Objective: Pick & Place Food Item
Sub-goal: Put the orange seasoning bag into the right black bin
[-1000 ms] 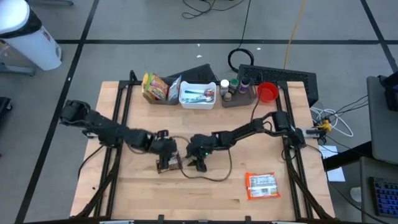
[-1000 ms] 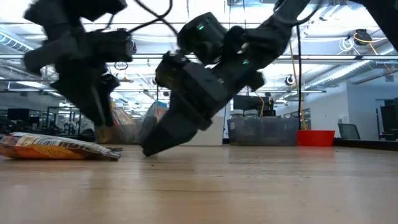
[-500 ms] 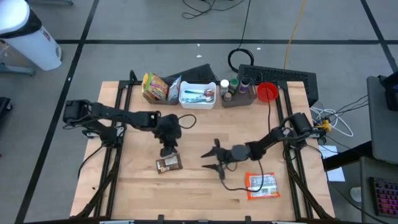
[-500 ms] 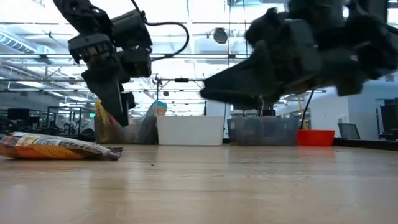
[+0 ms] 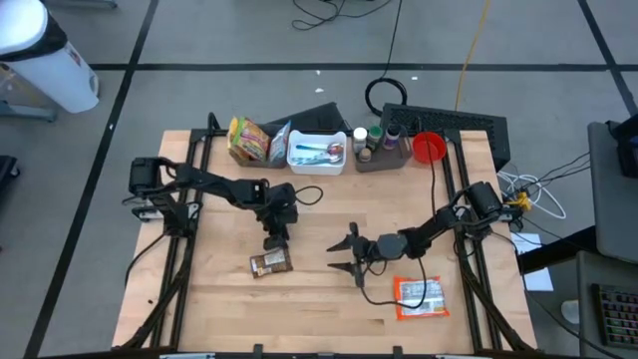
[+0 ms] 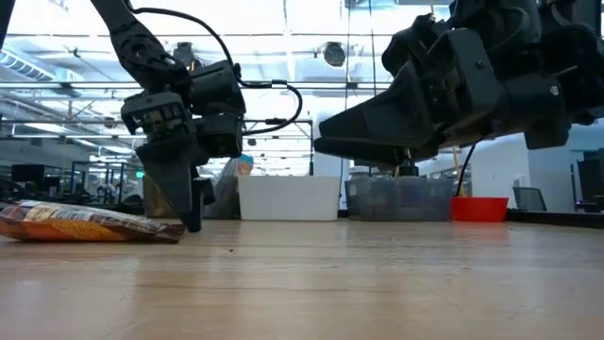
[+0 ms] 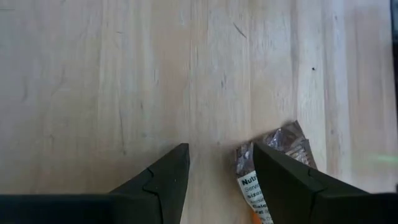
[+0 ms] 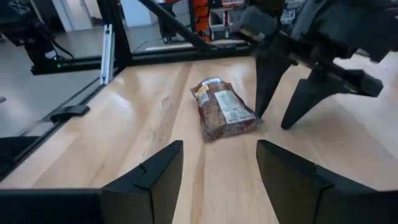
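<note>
The brown packet's crimped end is under one fingertip, beside the gap, so closing now would miss it. My left gripper first shifts right in the wrist view.
A brown snack packet [image 5: 270,263] lies flat on the wooden table, left of the middle; the low view shows the packet [image 6: 85,223] at the left. My left gripper [image 5: 274,240] stands open just beyond its far long side, near its right end, fingers slanting down, their tips close over the table [image 7: 217,158]. The packet's crimped end [image 7: 277,144] shows beside one finger. My right gripper [image 5: 341,255] hovers open to the packet's right, level, pointing at the packet [image 8: 221,112]. An orange packet [image 5: 419,296] lies flat at the near right. My left gripper has one finger [image 7: 273,171] right beside the brown packet's right crimped end [image 7: 244,160], coming from above and the far side. That finger hides the spot, so I cannot tell whether it touches. The packet lies flat on the table.
Along the far edge stand snack bags [image 5: 254,140], a white bin [image 5: 317,153], a tray of bottles [image 5: 382,143] and a red cup [image 5: 429,148]. A black cable [image 5: 384,294] loops on the table below my right gripper.
My right gripper has drawn away from the brown packet toward the table's right edge and tipped up from slanting down to level. My left gripper has turned and come down beside the packet's far side, near its right end. The packet has stayed put.
</note>
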